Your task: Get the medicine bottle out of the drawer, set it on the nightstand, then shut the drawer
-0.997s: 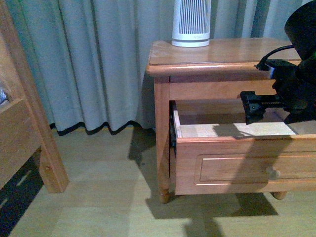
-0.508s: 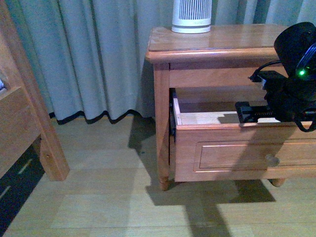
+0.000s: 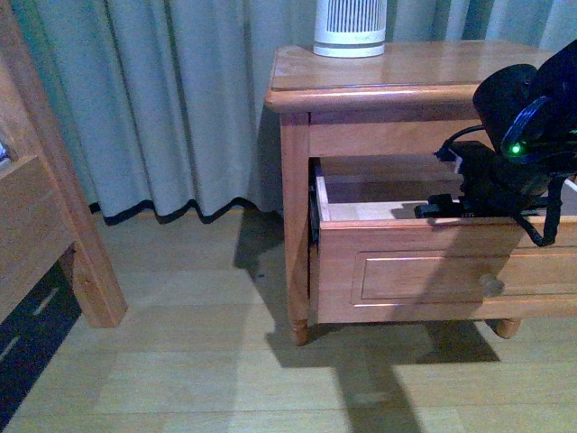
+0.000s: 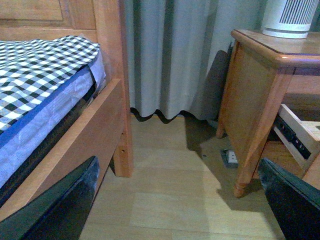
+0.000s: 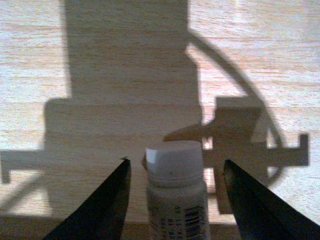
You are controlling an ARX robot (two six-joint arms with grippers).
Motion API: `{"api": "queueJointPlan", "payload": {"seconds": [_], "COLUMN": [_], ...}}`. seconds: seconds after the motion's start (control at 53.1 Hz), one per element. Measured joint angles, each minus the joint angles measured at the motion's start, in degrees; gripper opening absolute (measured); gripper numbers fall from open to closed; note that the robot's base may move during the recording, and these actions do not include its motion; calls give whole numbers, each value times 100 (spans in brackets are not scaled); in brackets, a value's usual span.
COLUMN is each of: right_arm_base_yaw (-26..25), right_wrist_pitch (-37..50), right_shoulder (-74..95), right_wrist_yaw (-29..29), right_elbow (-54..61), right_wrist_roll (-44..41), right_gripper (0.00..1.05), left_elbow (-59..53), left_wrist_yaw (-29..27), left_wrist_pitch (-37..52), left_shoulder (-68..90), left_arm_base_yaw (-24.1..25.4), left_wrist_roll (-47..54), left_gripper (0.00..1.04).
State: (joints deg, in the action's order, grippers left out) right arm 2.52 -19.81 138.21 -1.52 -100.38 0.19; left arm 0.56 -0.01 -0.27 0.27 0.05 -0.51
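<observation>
My right gripper takes hold of the medicine bottle by its cap end (image 5: 175, 165) next, to move it onto the nightstand.
The nightstand (image 3: 397, 72) stands at the right with its upper drawer (image 3: 424, 275) pulled out. My right gripper (image 3: 433, 209) reaches down into the drawer and is open. In the right wrist view the small white medicine bottle (image 5: 176, 195), white cap and printed label, lies on the drawer's pale wooden floor between my two open fingers (image 5: 97, 210), touching neither. The bottle is hidden in the front view. My left gripper (image 4: 180, 200) is open and empty, held high, about level with the nightstand's top, facing the gap between the bed and the nightstand (image 4: 260, 90).
A ribbed white cylinder (image 3: 350, 27) stands on the nightstand's top at the back. A wooden bed frame (image 3: 45, 225) with a checked cover (image 4: 40, 65) is at the left. Grey curtains (image 3: 180, 108) hang behind. A small socket plate (image 4: 230, 157) lies on the floor.
My right gripper has moved down and left, from above the drawer's front into the drawer. The front view has shifted slightly. The drawer stays open.
</observation>
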Motion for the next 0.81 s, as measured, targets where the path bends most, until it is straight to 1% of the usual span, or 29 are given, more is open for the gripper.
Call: {"api": "queueJointPlan", "payload": {"seconds": [0.019, 0.113, 0.169, 0.452, 0.809], "right_arm_base_yaw": [9, 70, 96, 116, 81], "right_wrist_pitch": [-9, -17, -15, 341, 1174], "right_shoulder": [7, 17, 17, -109, -752], "right_wrist_yaw": [2, 31, 39, 72, 402], "right_elbow": [-9, -35, -35, 299, 1333], "right_wrist_roll": [2, 33, 48, 219, 326], "right_gripper": [48, 33, 30, 26, 25], "left_elbow": [0, 0, 0, 0, 0], "left_wrist_yaw": [0, 0, 0, 0, 0], "left_wrist_pitch": [0, 0, 0, 0, 0], "left_shoulder": [0, 0, 0, 0, 0], "left_arm_base_yaw": [0, 0, 0, 0, 0], "left_wrist_roll": [0, 0, 0, 0, 2], "left_gripper": [98, 98, 98, 98, 98]}}
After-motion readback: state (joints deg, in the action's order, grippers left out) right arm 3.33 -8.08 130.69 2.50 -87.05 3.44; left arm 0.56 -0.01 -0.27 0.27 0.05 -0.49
